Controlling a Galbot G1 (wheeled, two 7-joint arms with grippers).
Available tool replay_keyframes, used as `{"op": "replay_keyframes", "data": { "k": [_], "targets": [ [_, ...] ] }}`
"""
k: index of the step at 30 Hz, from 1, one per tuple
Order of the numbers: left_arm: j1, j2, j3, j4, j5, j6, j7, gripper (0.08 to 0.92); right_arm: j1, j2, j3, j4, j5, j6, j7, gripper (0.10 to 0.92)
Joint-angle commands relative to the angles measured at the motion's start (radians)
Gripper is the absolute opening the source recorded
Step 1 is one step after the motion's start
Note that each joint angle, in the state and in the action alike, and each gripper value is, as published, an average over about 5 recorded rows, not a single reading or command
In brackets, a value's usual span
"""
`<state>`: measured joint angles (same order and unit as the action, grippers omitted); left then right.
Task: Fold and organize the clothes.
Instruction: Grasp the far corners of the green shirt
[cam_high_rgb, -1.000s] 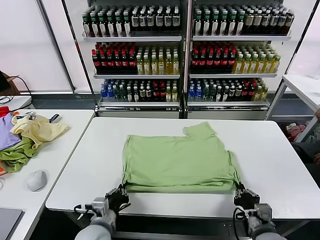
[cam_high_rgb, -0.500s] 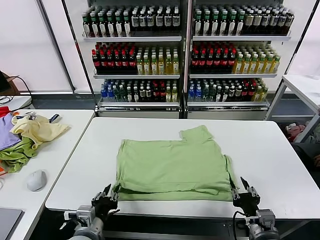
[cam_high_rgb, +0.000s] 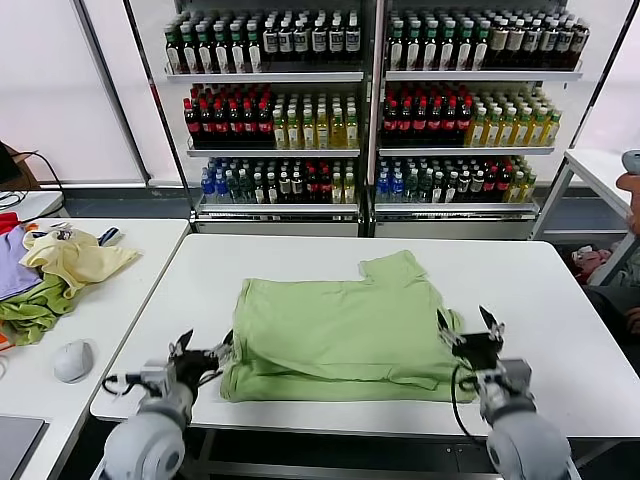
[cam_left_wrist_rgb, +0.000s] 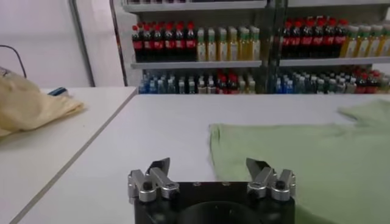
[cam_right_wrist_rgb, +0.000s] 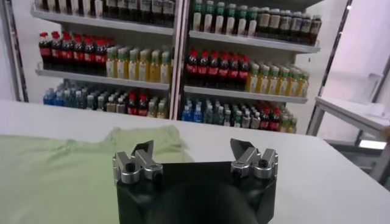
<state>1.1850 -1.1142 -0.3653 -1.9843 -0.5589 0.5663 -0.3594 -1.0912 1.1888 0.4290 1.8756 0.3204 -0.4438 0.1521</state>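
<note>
My right gripper grabs the light green polo shirt by its protruding sleeve (cam_high_rgb: 405, 263) next, to fold the upper layer over its doubled lower part (cam_high_rgb: 325, 384).
The light green polo shirt (cam_high_rgb: 340, 335) lies folded on the white table (cam_high_rgb: 520, 280), its lower part doubled over, the collar end toward the right; its print is hidden. It also shows in the left wrist view (cam_left_wrist_rgb: 304, 158) and the right wrist view (cam_right_wrist_rgb: 61, 170). My left gripper (cam_high_rgb: 205, 352) is open and empty, just off the shirt's near left corner. My right gripper (cam_high_rgb: 468, 332) is open and empty, beside the shirt's near right corner. In each wrist view, the left (cam_left_wrist_rgb: 208, 165) and the right (cam_right_wrist_rgb: 191, 146), the fingers stand wide apart with nothing between them.
A side table (cam_high_rgb: 120, 300) on the left holds a pale yellow garment (cam_high_rgb: 75, 258), a darker green cloth (cam_high_rgb: 35, 308), a purple cloth (cam_high_rgb: 12, 268) and a grey mouse (cam_high_rgb: 73, 360). Shelves of bottles (cam_high_rgb: 370, 100) stand behind. Another white table (cam_high_rgb: 605, 170) is at the right.
Both grippers have let go of the shirt's near edge, opened and risen apart to its two sides. The shirt lies folded and a little bunched at the front.
</note>
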Motion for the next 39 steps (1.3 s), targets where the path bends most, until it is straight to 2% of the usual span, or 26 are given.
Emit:
{"op": "replay_keyframes", "data": {
  "k": [1,7,17,24,31,34,39],
  "targets": [
    [-0.306,0.004,0.095,0.237,-0.062,-0.002,-0.002,0.821,0.437,0.012,-0.160,-0.427,0.036,-0.049,0.015,0.823],
    [-0.459,-0.045,0.189,0.450,-0.046,-0.017,-0.002,0.823,0.599,0.059,-0.205,-0.652,0.016,-0.048,0.013,0.823],
    [-0.603,-0.142,0.242,0.699,-0.006,-0.032,0.002,0.823,0.734,0.131,-0.238,-0.918,-0.021,-0.036,-0.012,0.823],
    [-0.637,-0.174,0.259,0.797,0.044,-0.038,0.009,0.823,0.753,0.162,-0.244,-0.995,-0.051,-0.035,-0.032,0.823],
    [-0.633,-0.185,0.266,0.828,0.049,-0.037,0.013,0.817,0.753,0.173,-0.247,-1.038,-0.046,-0.044,-0.069,0.818],
    [-0.628,-0.186,0.266,0.826,0.046,-0.037,0.014,0.766,0.749,0.176,-0.245,-1.045,-0.019,-0.073,-0.076,0.770],
    [-0.610,-0.184,0.265,0.804,0.019,-0.034,0.015,0.620,0.747,0.179,-0.234,-1.054,0.038,-0.114,-0.075,0.629]
  ]
}}
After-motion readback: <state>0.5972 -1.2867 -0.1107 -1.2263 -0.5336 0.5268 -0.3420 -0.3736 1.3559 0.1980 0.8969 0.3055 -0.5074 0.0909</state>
